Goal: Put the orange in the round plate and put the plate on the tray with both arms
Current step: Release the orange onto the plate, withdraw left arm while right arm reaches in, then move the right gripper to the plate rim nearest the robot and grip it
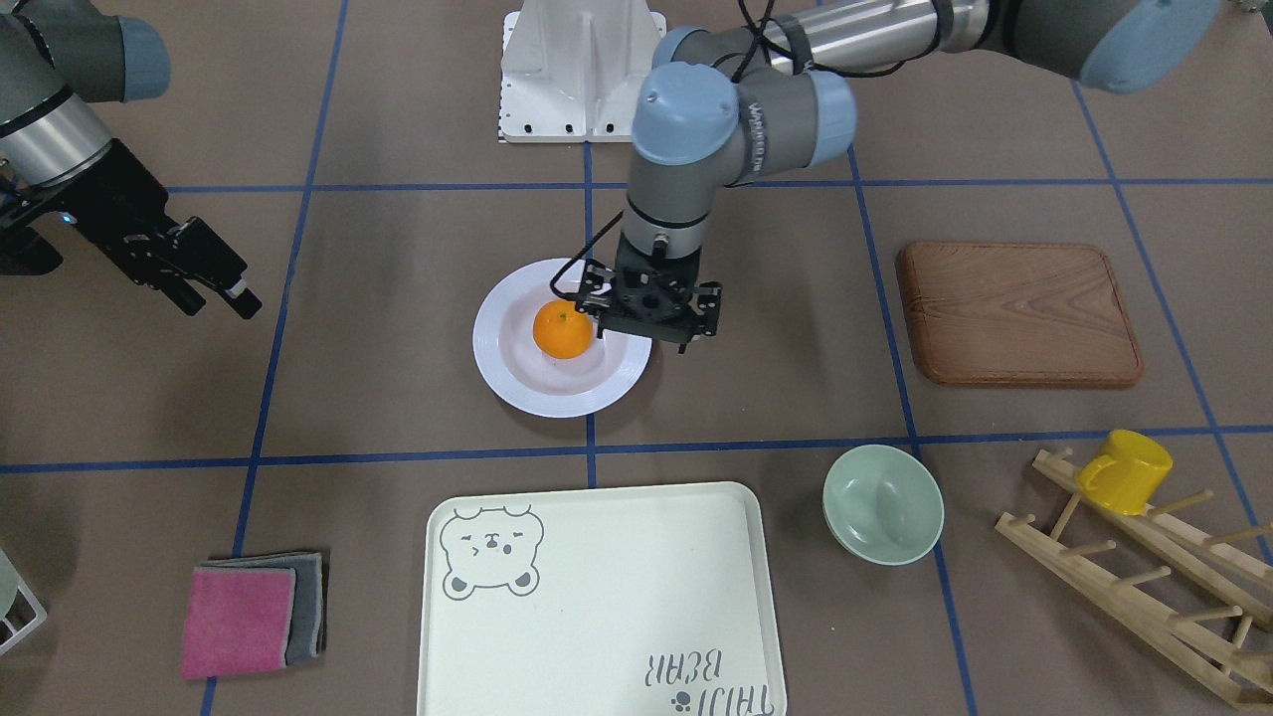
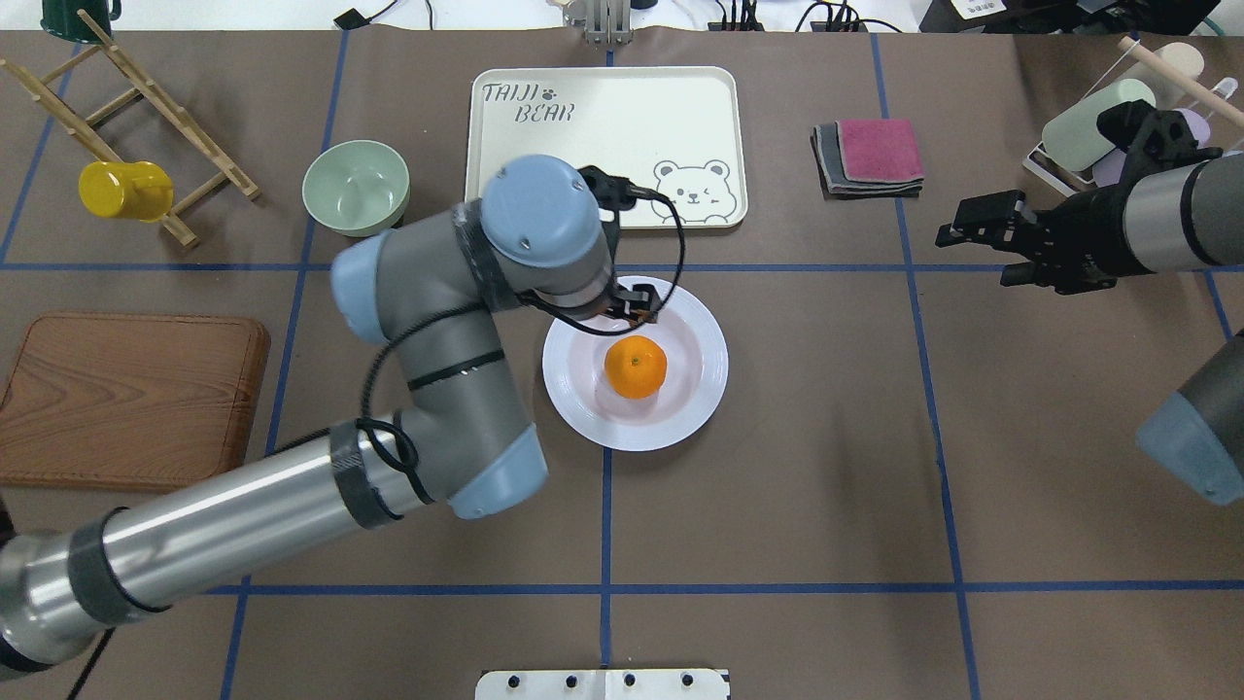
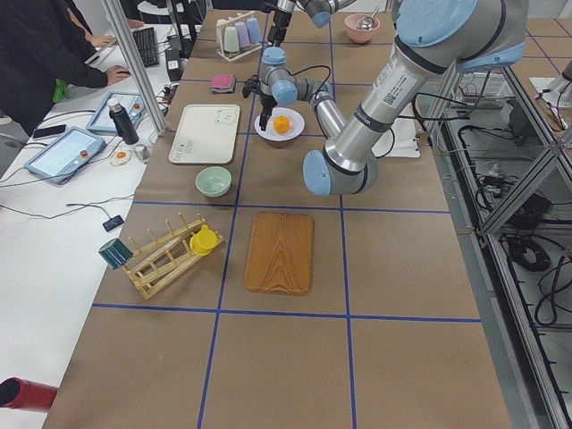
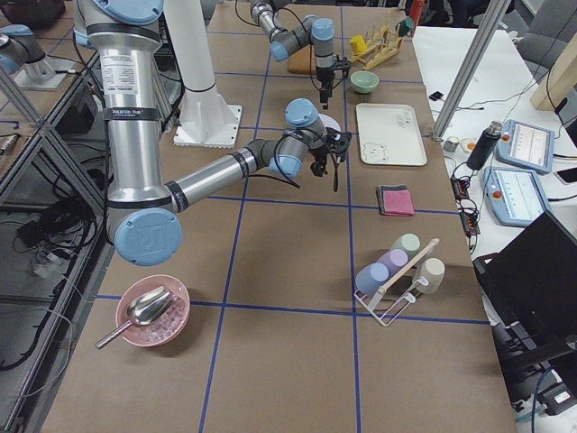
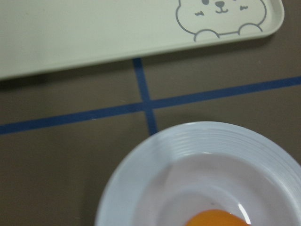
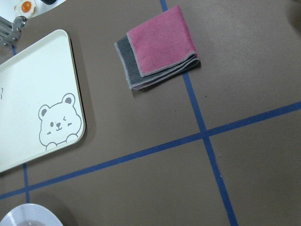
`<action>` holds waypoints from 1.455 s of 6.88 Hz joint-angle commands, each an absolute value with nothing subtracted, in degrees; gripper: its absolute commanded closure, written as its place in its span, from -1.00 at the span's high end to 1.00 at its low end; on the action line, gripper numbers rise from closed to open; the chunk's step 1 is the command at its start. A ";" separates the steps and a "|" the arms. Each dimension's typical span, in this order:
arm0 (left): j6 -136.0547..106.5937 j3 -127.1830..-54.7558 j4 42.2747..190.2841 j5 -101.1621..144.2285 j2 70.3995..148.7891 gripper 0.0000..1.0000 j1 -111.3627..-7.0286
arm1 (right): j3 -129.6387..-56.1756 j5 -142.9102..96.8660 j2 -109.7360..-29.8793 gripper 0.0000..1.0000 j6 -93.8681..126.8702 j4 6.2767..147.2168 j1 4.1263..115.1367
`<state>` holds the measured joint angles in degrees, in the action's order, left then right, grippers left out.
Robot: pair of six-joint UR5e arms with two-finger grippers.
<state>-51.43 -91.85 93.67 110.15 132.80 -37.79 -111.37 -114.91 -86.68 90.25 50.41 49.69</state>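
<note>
The round plate should be grabbed by its rim with my right gripper next, so that my right arm can carry the plate with the orange to the tray.
The orange lies in the sunken centre of the white round plate, which rests on the table. My left gripper hangs over the plate's rim beside the orange, pointing down, its jaws spread and holding nothing. Its wrist view shows the plate and the top of the orange but no fingers. The cream bear tray sits past the plate, with nothing on it. My right gripper hovers open well off to the side of the plate.
A brown wooden board, a pale green bowl and a yellow mug on a wooden rack lie on my left side. Folded pink and grey cloths lie beside the tray, near a cup rack.
</note>
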 commanded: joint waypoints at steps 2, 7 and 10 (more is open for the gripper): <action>-23.47 -105.45 91.93 124.94 109.94 0.98 -57.50 | -115.93 -96.85 -86.49 1.00 109.83 50.01 34.61; 9.32 -91.88 91.50 137.02 94.12 0.98 -88.90 | -111.30 -73.59 -80.00 1.00 124.89 49.92 17.86; 9.32 -91.58 91.41 137.46 93.16 0.98 -89.30 | -104.42 -69.70 -74.80 0.99 127.97 50.88 15.03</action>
